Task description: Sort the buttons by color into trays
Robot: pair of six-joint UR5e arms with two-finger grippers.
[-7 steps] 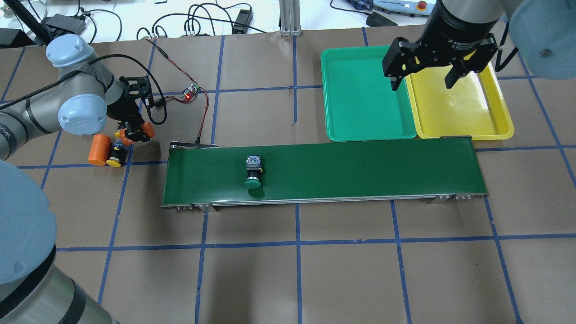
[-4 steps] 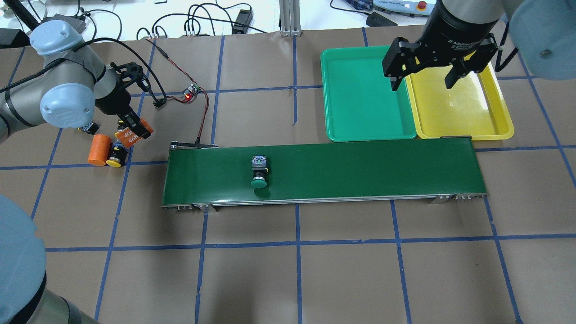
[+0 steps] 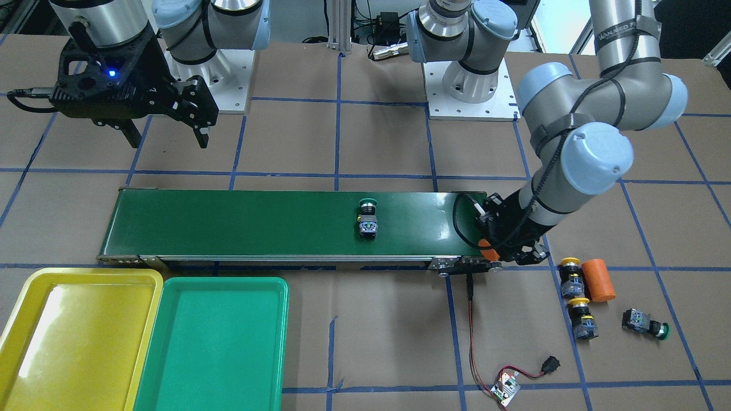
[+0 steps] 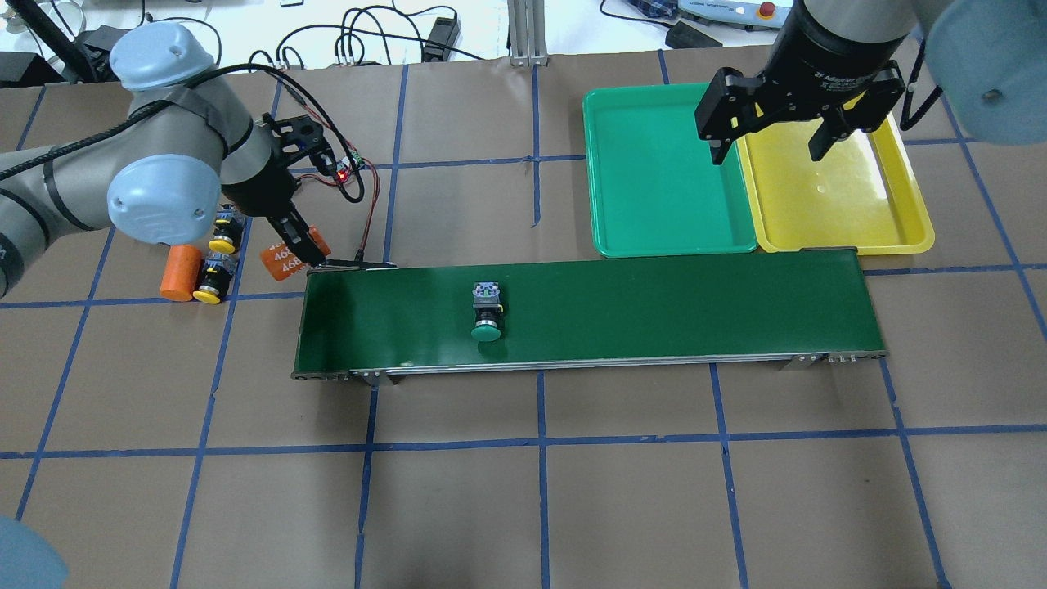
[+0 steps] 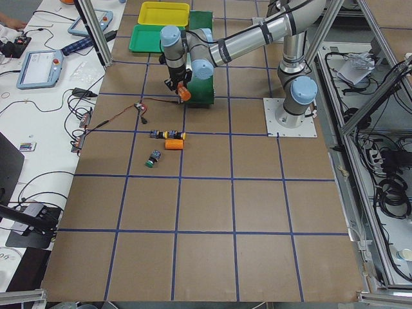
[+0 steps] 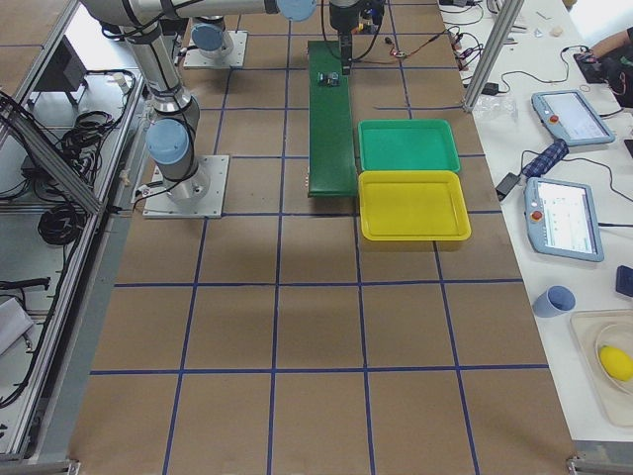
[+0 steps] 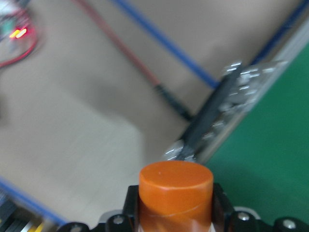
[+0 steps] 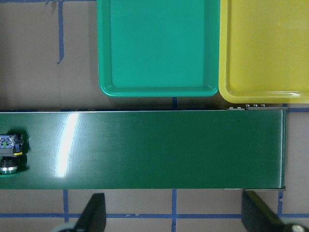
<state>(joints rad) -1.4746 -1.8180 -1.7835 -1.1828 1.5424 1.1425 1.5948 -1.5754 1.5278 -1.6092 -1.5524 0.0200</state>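
The orange cylinder hangs over the belt's metal edge, so it shifts onto the belt's green surface, before my left gripper releases it.
One green button [image 4: 486,315] lies on its side on the dark-green conveyor belt [image 4: 654,307], left of its middle; it also shows in the right wrist view [image 8: 9,154]. Two yellow buttons [image 4: 225,231] [image 4: 211,282] lie on the table left of the belt. A second green button [image 3: 645,323] lies further out. My left gripper [image 4: 296,249] is shut on an orange cylinder marked "4680" [image 7: 176,193], at the belt's left end. My right gripper [image 4: 769,151] is open and empty high above the belt's right half.
A second orange cylinder [image 4: 180,272] lies beside the yellow buttons. A small circuit board with a red light [image 4: 348,164] and red wires lies behind the belt's left end. Both trays sit against the belt's far right edge.
My left gripper has carried the orange cylinder rightward to the belt's left end. The green button has travelled right along the belt. The right arm has not moved.
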